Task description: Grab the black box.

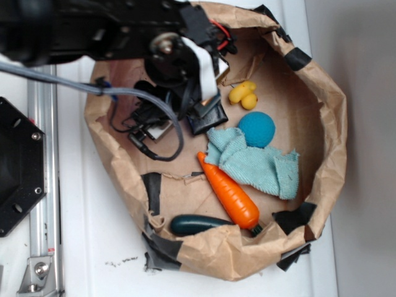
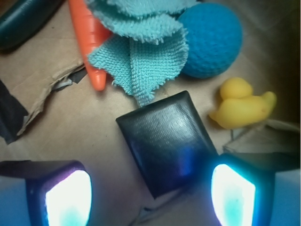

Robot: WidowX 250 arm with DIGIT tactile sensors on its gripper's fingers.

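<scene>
The teal cloth (image 2: 145, 70) and the ball are crowding one end of the black box. My gripper should next pick up the box by its end away from the cloth (image 2: 177, 174).
The black box (image 2: 167, 140) lies flat on the brown paper floor, turned at an angle; it also shows in the exterior view (image 1: 209, 116). My gripper (image 2: 150, 190) is open, its two glowing pads (image 2: 68, 197) wide apart. The near end of the box lies between the jaws, closer to the right pad, and nothing is gripped. In the exterior view the gripper (image 1: 201, 99) hangs from the dark arm just above the box, partly hiding it.
A blue ball (image 1: 256, 129), yellow duck (image 1: 243, 94), teal cloth (image 1: 250, 162), orange carrot (image 1: 229, 192) and dark green cucumber toy (image 1: 199, 224) lie inside the brown paper bag wall (image 1: 322, 124). Black tape strips (image 1: 152, 192) patch the paper. Cables (image 1: 154, 133) hang beside the gripper.
</scene>
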